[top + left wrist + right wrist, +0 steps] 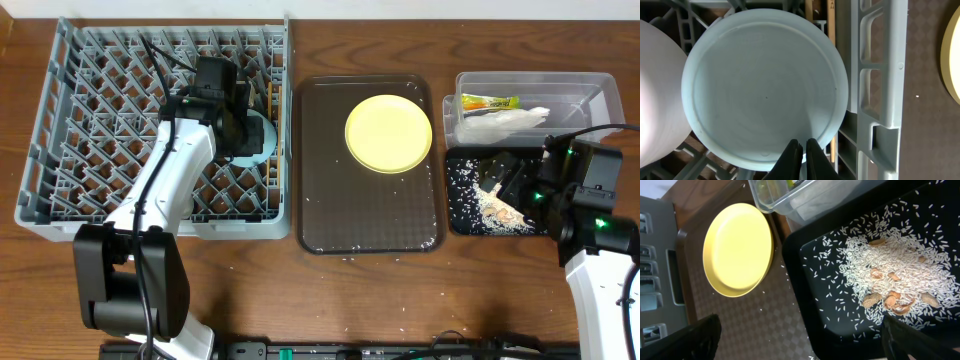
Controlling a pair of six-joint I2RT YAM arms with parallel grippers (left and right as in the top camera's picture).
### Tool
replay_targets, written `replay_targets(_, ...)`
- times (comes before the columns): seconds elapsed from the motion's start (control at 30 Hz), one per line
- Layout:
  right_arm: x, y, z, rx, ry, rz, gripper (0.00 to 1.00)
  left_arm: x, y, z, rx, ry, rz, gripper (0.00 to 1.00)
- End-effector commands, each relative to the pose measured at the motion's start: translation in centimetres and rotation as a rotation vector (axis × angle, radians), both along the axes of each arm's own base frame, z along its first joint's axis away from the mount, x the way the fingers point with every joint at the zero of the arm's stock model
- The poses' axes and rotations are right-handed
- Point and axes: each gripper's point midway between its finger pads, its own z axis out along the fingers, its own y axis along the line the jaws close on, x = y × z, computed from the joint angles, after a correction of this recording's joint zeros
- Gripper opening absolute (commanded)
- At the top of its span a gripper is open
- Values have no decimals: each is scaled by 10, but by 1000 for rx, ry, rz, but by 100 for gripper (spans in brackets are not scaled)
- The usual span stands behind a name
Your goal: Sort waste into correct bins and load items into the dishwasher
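Observation:
The left gripper needs to open now: the light blue bowl [262,142] [765,90] in its fingers is low among the dish rack's wires, so it would settle there if let go.
My left gripper [803,145] [243,128] is shut on the rim of the light blue bowl [765,90] [262,142], held inside the grey dish rack [100,120] near its right wall [880,100]. A white bowl [655,100] sits to its left and wooden chopsticks [819,15] lie beside it. The yellow plate [388,132] [737,250] lies on the brown tray. My right gripper [800,335] [505,172] is open and empty over the left edge of the black tray [810,280] [458,218], which holds rice scraps [890,265] [497,205]. The white cup is out of view.
The clear tub [600,90] [790,205] behind the black tray holds the green-and-yellow wrapper [490,102] and the white napkin [510,122]. The dark brown serving tray [360,215] [755,320] lies between rack and bins, with a few loose rice grains on it.

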Motion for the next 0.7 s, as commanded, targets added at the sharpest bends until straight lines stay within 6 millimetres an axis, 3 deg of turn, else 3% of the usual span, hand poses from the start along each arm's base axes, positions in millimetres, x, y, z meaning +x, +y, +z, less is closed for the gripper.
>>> replay_targets(0.0,2,-1,8,-2,-22,-6,99,5,-6,20,-34,-42,-3,11)
replay_targets(0.1,2,-1,8,-2,-22,-6,99,6,-11,50,-70,-113,-9,26)
replay_targets(0.23,2,-1,8,-1,-22,-5,99,-3,-10,90,-85,-201,0,36)
replay_targets(0.27,2,-1,8,-2,-22,-6,99,-13,-8,109,-89,-236,0,46)
replay_targets(0.47,2,-1,8,-2,-22,-6,99,-57,1,156,-79,-309,8,69)
replay_targets(0.67,2,-1,8,-2,-22,-6,99,-101,6,190,-87,-373,6,81)
